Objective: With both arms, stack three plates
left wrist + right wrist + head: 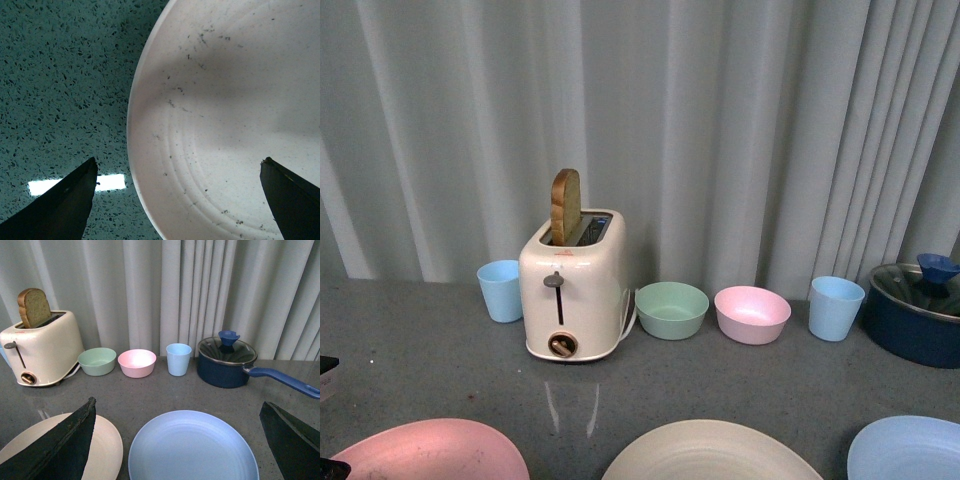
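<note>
My left gripper grips the pink plate by its raised rim (352, 452) next. Then I stack the pink plate onto the cream plate (710, 452).
Three plates lie in a row along the near edge of the grey counter: a pink plate (430, 450) on the left, a cream plate (710, 452) with ridges in the middle, a light blue plate (910, 448) on the right. My left gripper (178, 160) hangs open above the rim of a pale pinkish plate (230, 100); one finger is over the counter, the other over the plate. My right gripper (178, 401) is open, held back from the light blue plate (192, 447), which lies ahead of its fingers. The cream plate (107, 442) lies beside it.
Behind the plates stand a cream toaster (572, 285) holding a bread slice, two light blue cups (501, 290) (835, 307), a mint-green bowl (672, 309), a pink bowl (752, 313) and a dark blue lidded pot (226, 362) with a long handle. A curtain hangs behind them.
</note>
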Robot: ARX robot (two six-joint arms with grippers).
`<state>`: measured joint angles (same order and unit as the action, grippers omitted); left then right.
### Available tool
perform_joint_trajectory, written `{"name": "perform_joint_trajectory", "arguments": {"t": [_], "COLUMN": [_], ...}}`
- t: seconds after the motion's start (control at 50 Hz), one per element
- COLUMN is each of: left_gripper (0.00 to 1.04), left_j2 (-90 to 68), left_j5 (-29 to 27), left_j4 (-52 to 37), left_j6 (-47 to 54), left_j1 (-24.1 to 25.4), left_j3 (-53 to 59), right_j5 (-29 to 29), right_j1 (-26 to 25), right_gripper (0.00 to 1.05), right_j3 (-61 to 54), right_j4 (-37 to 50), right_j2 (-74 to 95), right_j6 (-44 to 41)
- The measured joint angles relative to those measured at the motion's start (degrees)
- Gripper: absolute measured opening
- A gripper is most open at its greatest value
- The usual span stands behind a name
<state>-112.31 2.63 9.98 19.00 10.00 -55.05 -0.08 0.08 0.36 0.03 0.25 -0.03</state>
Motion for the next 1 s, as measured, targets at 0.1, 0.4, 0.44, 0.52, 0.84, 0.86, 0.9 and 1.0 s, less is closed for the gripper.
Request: {"name": "perform_joint_trajectory", "arguments": {"t": [0.1,0.4,0.44,0.52,0.84,0.86,0.9,1.0], "left_gripper": [0.98,0.98,0.98,0.96,0.41,0.38,0.28,0.13], "left_j2": [-0.70,-2.32,-2.51,-2.86,-4.50,-4.63,-4.87,-4.94], "left_j5": [-0.20,-0.68,-0.72,-0.72,-0.81,-0.79,-0.76,-0.24], "left_j4": [-0.50,-1.09,-1.11,-1.14,-2.19,-2.21,-2.29,-2.54], "left_j6": [0.00,0.09,0.07,0.09,-0.26,-0.33,-0.52,-1.60], "left_j1": [-0.04,-0.50,-0.61,-0.70,-1.88,-1.99,-2.23,-2.32], "left_j3": [-0.09,-0.15,-0.15,-0.15,-0.15,-0.15,-0.15,-0.48], "right_j5": [0.00,0.00,0.00,0.00,0.00,0.00,0.00,0.00], "right_j1": [0.00,0.00,0.00,0.00,0.00,0.00,0.00,0.00], "right_gripper": [0.97,0.97,0.97,0.97,0.97,0.97,0.97,0.97], "right_j3": [0.00,0.00,0.00,0.00,0.00,0.00,0.00,0.00], "right_j4": [0.00,0.00,0.00,0.00,0.00,0.00,0.00,0.00], "right_j2": [0.00,0.00,0.00,0.00,0.00,0.00,0.00,0.00], "right_j6": [0.00,0.00,0.00,0.00,0.00,0.00,0.00,0.00]}}
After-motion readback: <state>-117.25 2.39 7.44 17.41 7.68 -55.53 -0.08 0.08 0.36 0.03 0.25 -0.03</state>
